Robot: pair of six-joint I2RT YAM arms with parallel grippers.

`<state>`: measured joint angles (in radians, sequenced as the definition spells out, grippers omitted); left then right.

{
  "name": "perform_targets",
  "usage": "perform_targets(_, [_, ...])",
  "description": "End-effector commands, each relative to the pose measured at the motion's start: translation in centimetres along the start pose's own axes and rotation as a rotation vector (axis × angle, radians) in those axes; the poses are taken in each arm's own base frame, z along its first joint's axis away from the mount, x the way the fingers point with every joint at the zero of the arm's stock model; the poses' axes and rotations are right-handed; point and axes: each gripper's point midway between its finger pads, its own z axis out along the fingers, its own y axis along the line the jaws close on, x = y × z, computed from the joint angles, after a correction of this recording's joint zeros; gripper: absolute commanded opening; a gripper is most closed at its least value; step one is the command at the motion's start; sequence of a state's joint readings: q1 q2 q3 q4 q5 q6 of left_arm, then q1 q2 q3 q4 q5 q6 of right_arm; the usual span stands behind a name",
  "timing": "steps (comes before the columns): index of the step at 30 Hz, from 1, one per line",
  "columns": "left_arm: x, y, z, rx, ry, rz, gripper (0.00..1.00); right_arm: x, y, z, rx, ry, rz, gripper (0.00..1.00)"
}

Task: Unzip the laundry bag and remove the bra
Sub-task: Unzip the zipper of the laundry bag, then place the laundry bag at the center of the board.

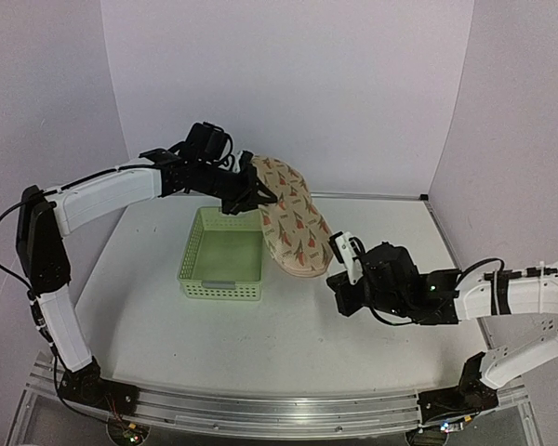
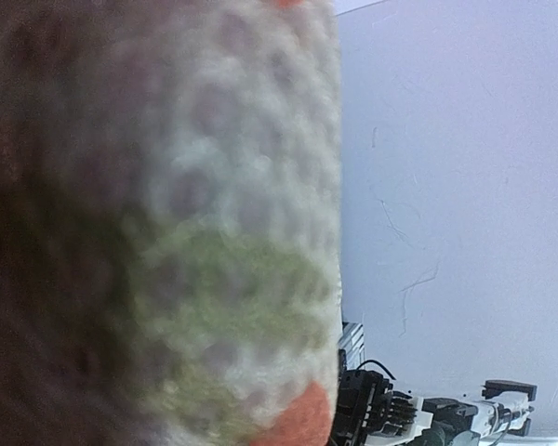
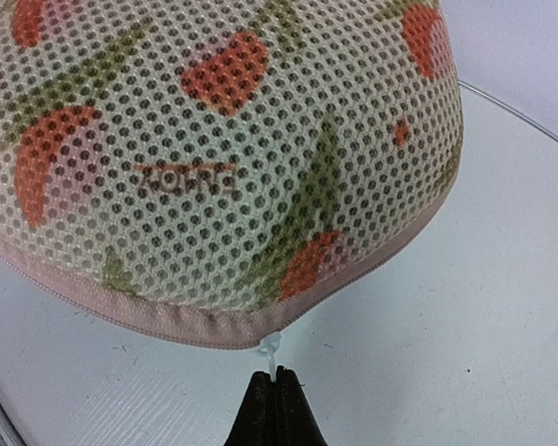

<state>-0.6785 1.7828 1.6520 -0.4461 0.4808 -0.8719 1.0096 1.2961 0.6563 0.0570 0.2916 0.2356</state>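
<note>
The laundry bag hangs tilted above the table and its upper end would fall if I opened now, so my left gripper should keep holding the laundry bag and move about 6 cm to the right and about 5 cm down first, then let go.
The laundry bag (image 1: 293, 218), cream mesh with orange-red and green motifs and pink edging, hangs tilted above the table, its lower end well clear of the surface. My left gripper (image 1: 259, 198) is shut on the bag's upper left edge. In the left wrist view the blurred bag (image 2: 186, 232) fills most of the frame and hides the fingers. My right gripper (image 1: 337, 247) is at the bag's lower end. In the right wrist view the right gripper (image 3: 277, 376) is shut on the small white zipper pull (image 3: 275, 348) that hangs from the pink rim of the bag (image 3: 223, 167). The bra is hidden.
A light green lattice basket (image 1: 193, 243) stands on the white table (image 1: 167, 325) just left of the hanging bag, below my left gripper. White walls close in the back and both sides. My right arm (image 2: 428, 413) shows low in the left wrist view.
</note>
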Motion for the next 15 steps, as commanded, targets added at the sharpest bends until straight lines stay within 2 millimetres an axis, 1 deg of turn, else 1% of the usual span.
perform_targets(1, [-1.2, -4.0, 0.9, 0.122, 0.005, 0.087, 0.0, 1.2, -0.9, -1.5, -0.005, 0.019, 0.042, 0.0])
perform_targets(2, [-1.1, -3.9, 1.4, 0.123, 0.014, 0.087, 0.0, 1.4, -1.0, -1.7, -0.007, 0.019, 0.052, 0.0])
perform_targets(3, [-1.0, -3.5, 2.5, 0.118, 0.03, 0.081, 0.0, 2.0, -1.2, -2.0, -0.003, 0.038, 0.058, 0.0])
perform_targets(4, [-0.9, -3.5, 3.2, 0.122, 0.044, 0.079, 0.0, 2.6, -1.3, -2.2, -0.002, 0.054, 0.067, 0.0])
perform_targets(6, [-0.7, -3.8, 4.8, 0.137, 0.07, 0.082, 0.04, 3.5, -1.4, -2.5, -0.004, 0.082, 0.088, 0.0])
perform_targets(9, [-0.1, -3.6, 7.5, 0.151, 0.121, 0.075, 0.08, 4.5, -1.7, -2.8, 0.0, 0.109, 0.125, 0.0])
perform_targets(11, [0.0, -3.3, 8.9, 0.156, 0.14, 0.073, 0.14, 5.1, -1.8, -3.1, 0.003, 0.121, 0.147, 0.0])
perform_targets(13, [0.1, -2.6, 10.0, 0.151, 0.156, 0.068, 0.21, 5.6, -1.9, -3.4, 0.002, 0.135, 0.161, 0.0])
perform_targets(15, [0.4, -1.7, 10.9, 0.141, 0.17, 0.063, 0.26, 6.1, -1.9, -3.5, 0.004, 0.159, 0.17, 0.0])
